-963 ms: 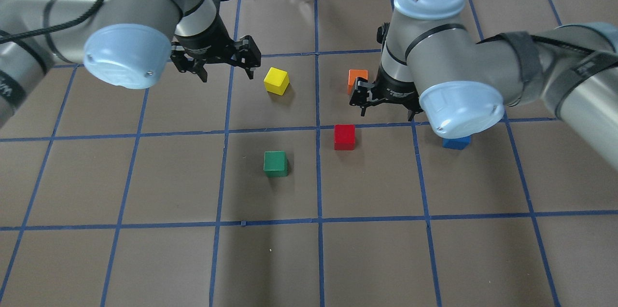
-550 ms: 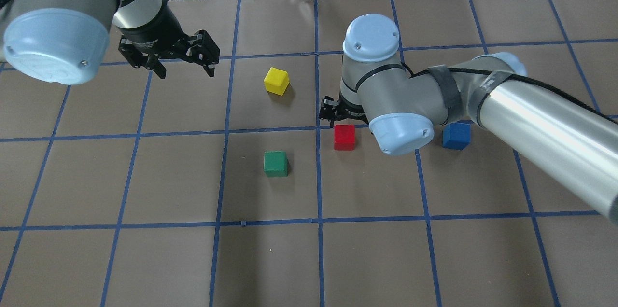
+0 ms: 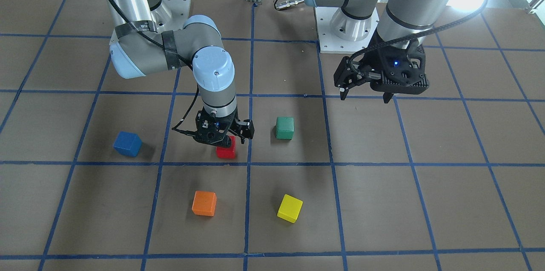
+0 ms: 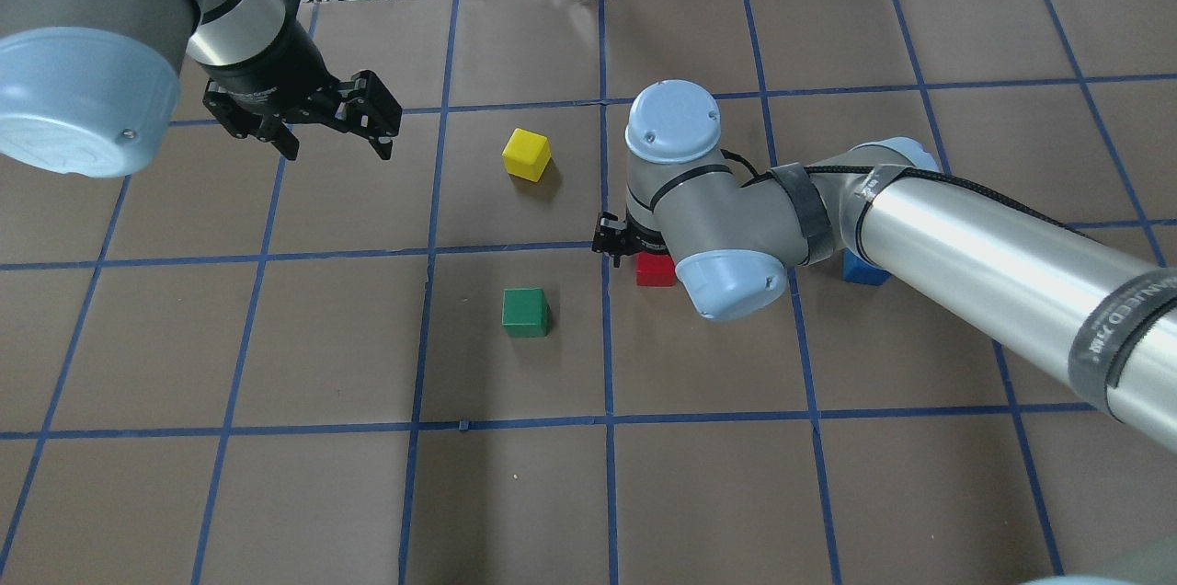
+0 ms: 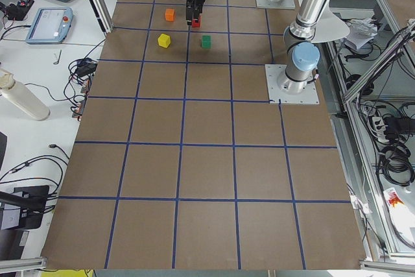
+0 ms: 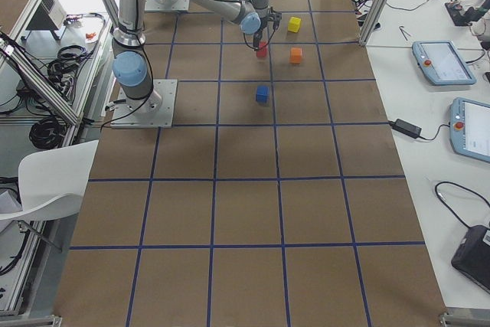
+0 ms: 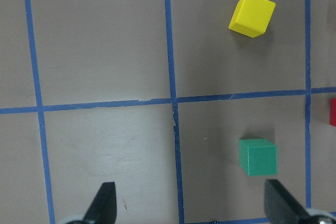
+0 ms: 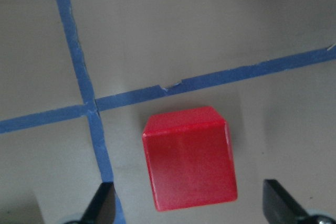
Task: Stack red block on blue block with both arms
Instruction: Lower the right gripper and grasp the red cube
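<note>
My right gripper takes hold of the red block [image 3: 225,151] by its opposite sides next. Then I stack the red block on the blue block [image 3: 127,143].
The red block [image 3: 225,151] sits on the brown table by a blue tape crossing. It also shows in the overhead view [image 4: 653,272] and fills the right wrist view [image 8: 189,163]. My right gripper [image 3: 223,134] is open and low over it, one finger on each side, neither touching [image 8: 191,208]. The blue block [image 3: 127,143] stands alone about one grid square away, partly hidden under my right arm in the overhead view [image 4: 860,269]. My left gripper [image 4: 338,148] is open and empty, high over bare table, far from both blocks [image 3: 364,94].
A green cube [image 4: 525,312] is next to the red block toward my left arm. A yellow cube [image 4: 527,154] and an orange cube [image 3: 204,203] lie farther out from the robot. Blue tape lines grid the table.
My right arm swung over from near the orange cube and came down around the red block. My left arm drew back toward the robot's left, gripper still open.
</note>
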### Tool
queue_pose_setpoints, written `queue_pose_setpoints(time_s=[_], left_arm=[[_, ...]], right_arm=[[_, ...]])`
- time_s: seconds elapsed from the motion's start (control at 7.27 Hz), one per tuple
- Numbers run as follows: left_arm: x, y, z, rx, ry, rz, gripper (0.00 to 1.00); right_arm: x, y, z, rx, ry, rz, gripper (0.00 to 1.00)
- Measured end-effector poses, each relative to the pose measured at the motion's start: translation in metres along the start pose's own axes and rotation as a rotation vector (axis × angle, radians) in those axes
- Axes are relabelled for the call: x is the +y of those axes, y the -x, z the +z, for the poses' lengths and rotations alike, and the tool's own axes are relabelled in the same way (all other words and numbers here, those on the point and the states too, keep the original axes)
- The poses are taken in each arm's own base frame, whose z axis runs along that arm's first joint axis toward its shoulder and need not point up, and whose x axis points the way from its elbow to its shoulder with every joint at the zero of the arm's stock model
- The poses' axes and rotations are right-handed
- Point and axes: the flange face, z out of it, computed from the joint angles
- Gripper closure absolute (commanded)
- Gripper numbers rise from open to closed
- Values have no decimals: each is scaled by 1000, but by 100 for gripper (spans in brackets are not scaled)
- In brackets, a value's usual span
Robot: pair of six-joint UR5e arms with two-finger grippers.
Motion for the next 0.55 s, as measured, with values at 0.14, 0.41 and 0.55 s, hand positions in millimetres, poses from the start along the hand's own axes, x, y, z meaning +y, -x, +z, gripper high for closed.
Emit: queue_pose_setpoints(time_s=[0.14, 0.41, 0.55], left_arm=[[-1, -1, 4, -9, 6, 5, 0], [0, -1, 6, -15, 10, 8, 0], [0, -1, 6, -15, 11, 9, 0]], right_arm=[[2, -1, 6, -1, -5, 0, 15], [3, -2, 17, -12, -26, 4, 87], [0, -1, 16, -20, -41, -1, 89]])
